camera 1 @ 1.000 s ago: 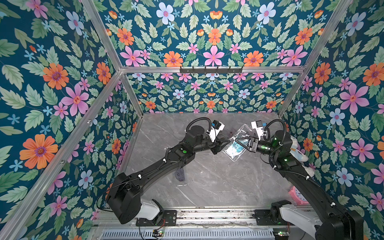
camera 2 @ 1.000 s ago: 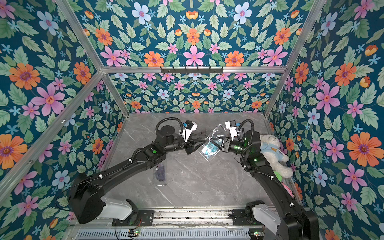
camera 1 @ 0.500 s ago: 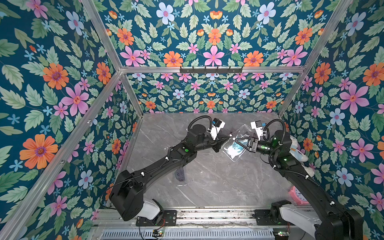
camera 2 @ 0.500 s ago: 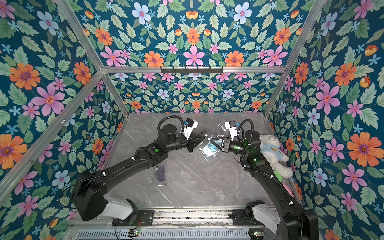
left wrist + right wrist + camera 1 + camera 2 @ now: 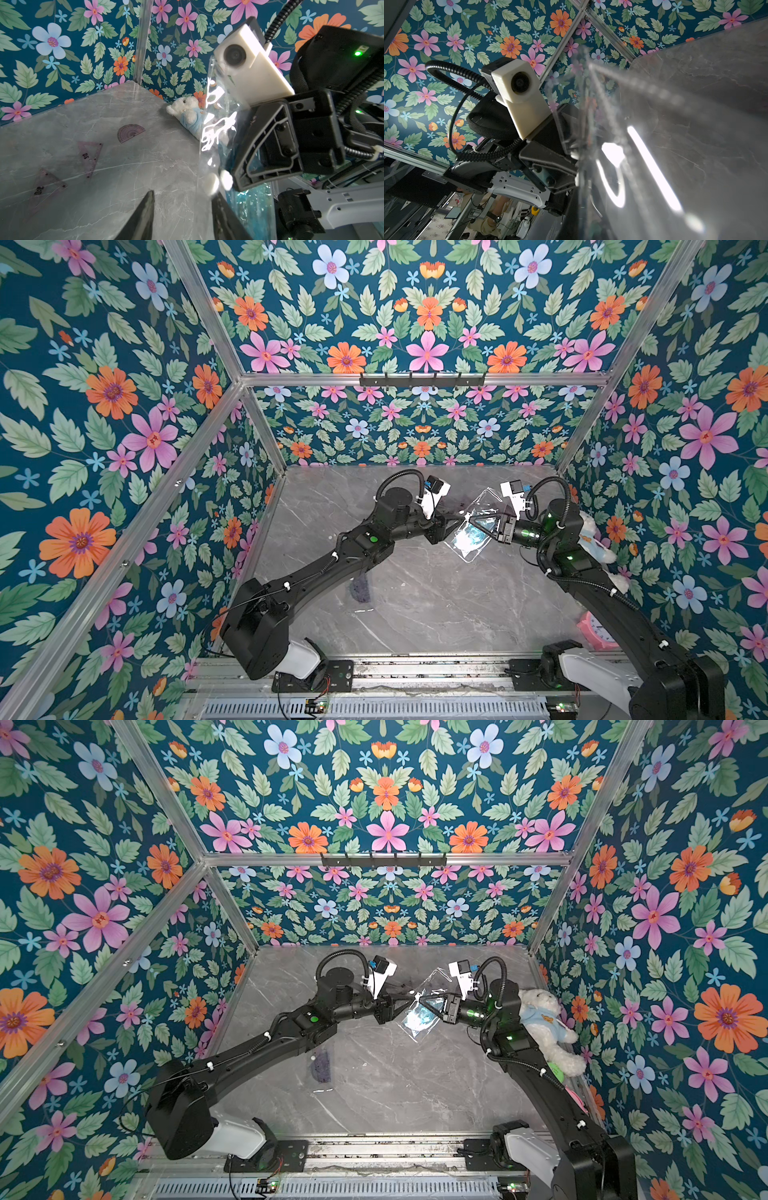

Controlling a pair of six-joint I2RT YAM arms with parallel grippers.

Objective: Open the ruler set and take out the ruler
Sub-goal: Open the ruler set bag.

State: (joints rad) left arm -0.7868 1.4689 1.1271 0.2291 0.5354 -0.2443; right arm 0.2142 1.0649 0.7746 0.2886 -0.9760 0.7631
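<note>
My left gripper grabs the pouch by its side edge at the white snaps next, so that my right gripper opens it for the ruler.
The ruler set [image 5: 471, 537] is a clear plastic pouch with a blue card inside, hanging above the table's back right. My right gripper [image 5: 473, 521] is shut on its upper edge, and the pouch [image 5: 675, 145] fills most of the right wrist view. My left gripper [image 5: 182, 207] is open, and the pouch's side edge with two white snaps [image 5: 209, 184] sits between its fingers, close to one finger [image 5: 224, 220]. In both top views the two grippers meet tip to tip at the pouch [image 5: 419, 1019]. I cannot make out a ruler inside.
On the marble table lie a purple protractor [image 5: 130, 133] and two clear set squares [image 5: 90, 155] [image 5: 46, 187]. Another purple piece [image 5: 360, 589] lies under the left arm. A white teddy bear [image 5: 544, 1023] and a pink clock [image 5: 596, 630] sit along the right wall.
The left arm reached slightly further right. Its gripper closed at the pouch's edge and has opened again. The right gripper and the pouch have stayed in place.
</note>
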